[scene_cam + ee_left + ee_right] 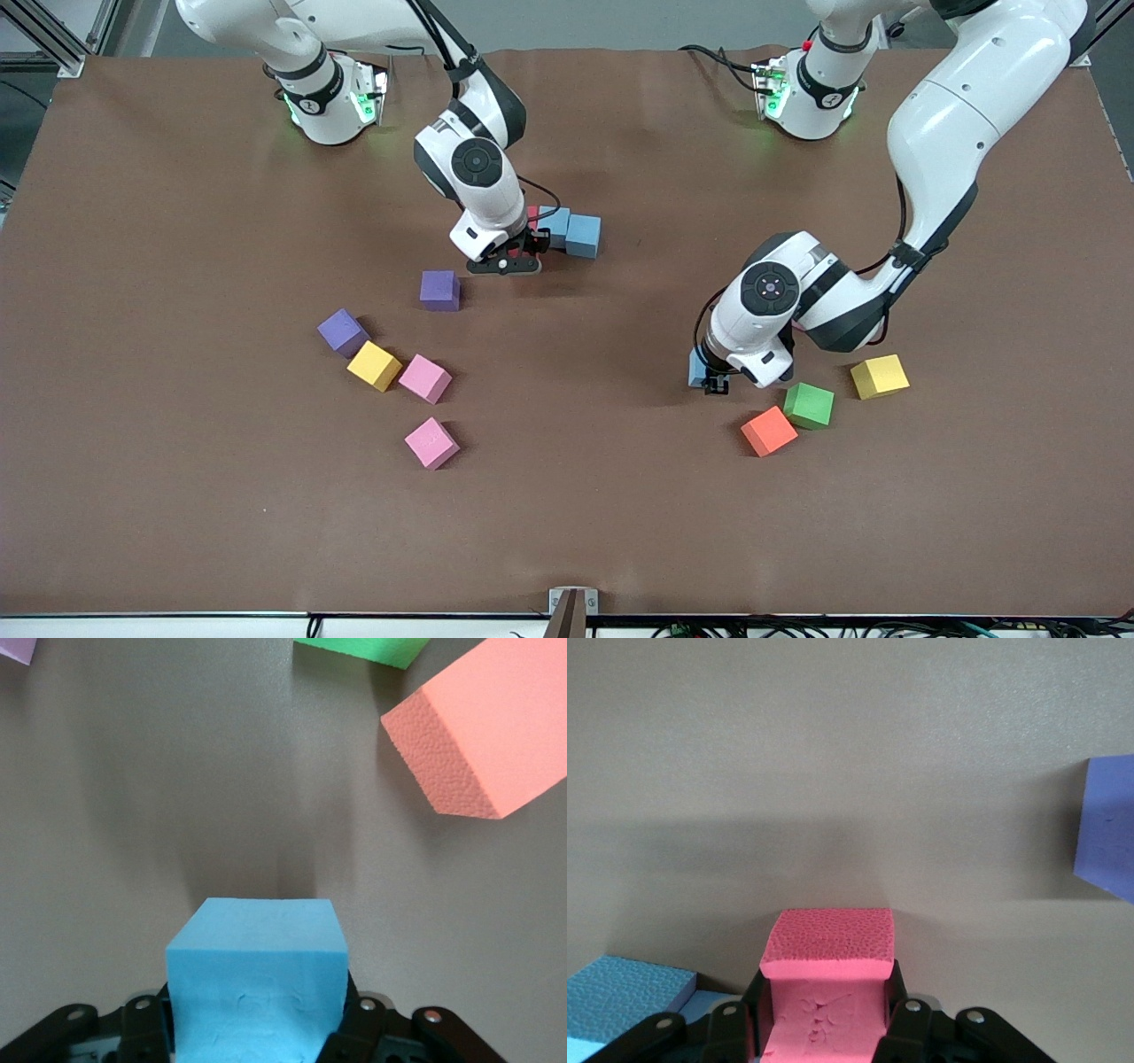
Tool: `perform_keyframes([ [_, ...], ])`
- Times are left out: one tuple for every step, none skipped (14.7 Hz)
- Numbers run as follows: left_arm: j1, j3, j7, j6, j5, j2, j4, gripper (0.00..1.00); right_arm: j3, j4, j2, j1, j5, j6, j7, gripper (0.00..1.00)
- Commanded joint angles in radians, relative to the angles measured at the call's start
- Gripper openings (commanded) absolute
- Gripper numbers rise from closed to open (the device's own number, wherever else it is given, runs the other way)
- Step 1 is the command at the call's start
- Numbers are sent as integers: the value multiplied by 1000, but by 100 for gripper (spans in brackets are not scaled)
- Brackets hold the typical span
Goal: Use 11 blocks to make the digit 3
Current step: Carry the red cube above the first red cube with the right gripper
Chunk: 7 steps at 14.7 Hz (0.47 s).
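Note:
The base of the red block is on the tabletop right beside the first red block. My right gripper needs to open now.
My right gripper is shut on a second red block, low right beside the first red block, which forms a short row with two touching light blue blocks in the table's middle. That row is all there is of a digit 3. My left gripper is shut on a third light blue block close to the table, beside the orange block and the green block. A yellow block lies by them. Another yellow block and two pink blocks lie toward the right arm's end.
Two purple cubes sit near the yellow and pink group, one of them close to my right gripper. The orange block and green block lie just ahead of my left gripper.

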Motion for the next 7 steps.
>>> perform_keyframes([
  [-10,6,19,2,-1,13,23,55,-4,-34,-20,9,10,19,-17,5],
  [-10,6,19,2,-1,13,23,55,-4,-33,-18,9,10,20,-16,6],
  [-10,4,19,2,-1,13,23,55,-4,-33,-18,9,12,20,-6,9],
  [-10,6,19,2,-1,13,23,55,-4,-31,-18,4,12,19,-2,31],
  [-10,6,19,2,-1,13,23,55,-6,-28,-17,4,13,16,0,99],
  [-10,6,19,2,-1,15,23,55,-6,-17,-12,1,13,8,1,100],
  [-10,6,19,2,-1,15,23,55,-6,-10,-8,0,13,8,1,100],
])
